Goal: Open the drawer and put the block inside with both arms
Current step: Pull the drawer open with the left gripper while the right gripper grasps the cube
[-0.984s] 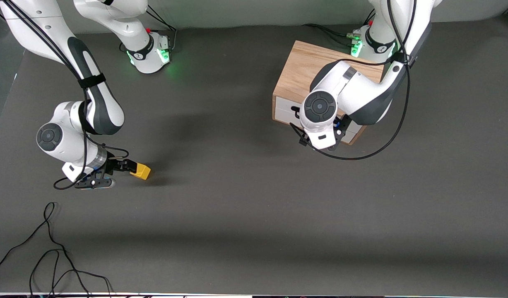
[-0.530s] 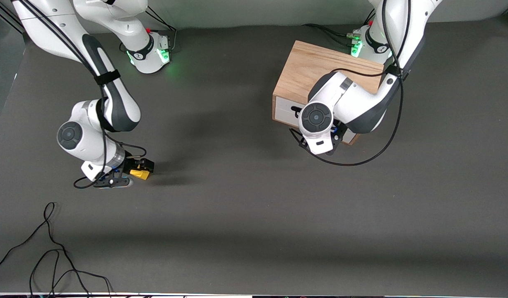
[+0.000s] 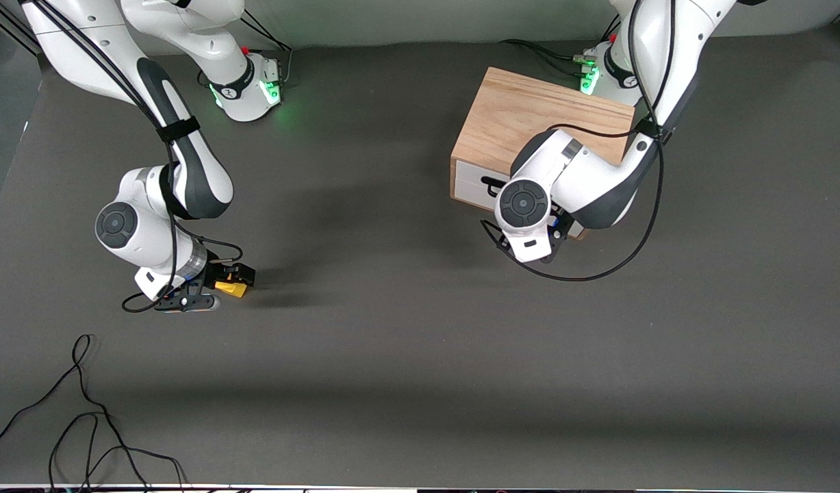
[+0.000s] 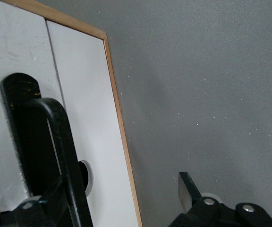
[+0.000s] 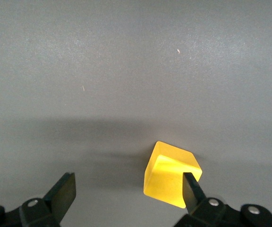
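Observation:
The right gripper grips the yellow block by its flat sides next, to place it inside the drawer (image 3: 469, 179).
The yellow block (image 3: 233, 289) lies on the grey table toward the right arm's end. My right gripper (image 3: 226, 278) is low over it, open. In the right wrist view the block (image 5: 170, 174) sits between the open fingers, close against one finger (image 5: 191, 188), and the right gripper (image 5: 126, 191) holds nothing. The wooden box (image 3: 529, 116) stands by the left arm's base with its drawer (image 3: 469, 179) shut. My left gripper (image 3: 551, 236) is at the drawer front, mostly hidden under its wrist. In the left wrist view the left gripper (image 4: 117, 198) is open beside the black handle (image 4: 48, 142) on the white panel (image 4: 86, 94).
Loose black cables (image 3: 84, 411) lie on the table near the front camera at the right arm's end. The right arm's green-lit base (image 3: 248, 85) stands at the table's back edge. A black cable loops from the left wrist (image 3: 597, 263) onto the table.
My right gripper has moved over the block, which now sits between its fingers. My left wrist has shifted slightly toward the front, away from the box. The drawer stays shut.

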You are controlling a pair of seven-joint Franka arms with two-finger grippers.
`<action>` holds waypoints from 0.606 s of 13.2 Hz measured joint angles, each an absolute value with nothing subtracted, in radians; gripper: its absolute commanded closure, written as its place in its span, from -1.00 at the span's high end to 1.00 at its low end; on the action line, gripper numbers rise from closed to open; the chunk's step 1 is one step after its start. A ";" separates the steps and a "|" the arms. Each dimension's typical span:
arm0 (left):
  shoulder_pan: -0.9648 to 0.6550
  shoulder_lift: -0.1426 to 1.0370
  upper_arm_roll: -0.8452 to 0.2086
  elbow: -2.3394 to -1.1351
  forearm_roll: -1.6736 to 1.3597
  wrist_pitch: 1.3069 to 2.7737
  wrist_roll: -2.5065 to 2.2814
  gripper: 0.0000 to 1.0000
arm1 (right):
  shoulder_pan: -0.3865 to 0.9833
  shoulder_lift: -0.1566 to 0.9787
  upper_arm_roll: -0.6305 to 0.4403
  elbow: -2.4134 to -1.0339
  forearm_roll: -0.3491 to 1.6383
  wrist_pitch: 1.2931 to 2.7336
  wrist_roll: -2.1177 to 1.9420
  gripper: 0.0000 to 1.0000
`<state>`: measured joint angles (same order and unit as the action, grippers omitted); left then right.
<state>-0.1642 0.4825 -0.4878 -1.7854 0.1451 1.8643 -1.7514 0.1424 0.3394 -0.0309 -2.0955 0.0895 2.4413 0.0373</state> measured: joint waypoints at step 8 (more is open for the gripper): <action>-0.164 0.483 -0.476 -1.781 0.146 1.933 -1.760 1.00 | 0.119 0.392 -0.041 -2.098 0.090 2.451 0.037 0.99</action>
<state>-0.1638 0.4825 -0.4761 -1.7807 0.1457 1.9329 -1.7597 0.1193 0.3917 -0.0408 -2.0979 0.0895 2.4514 0.0373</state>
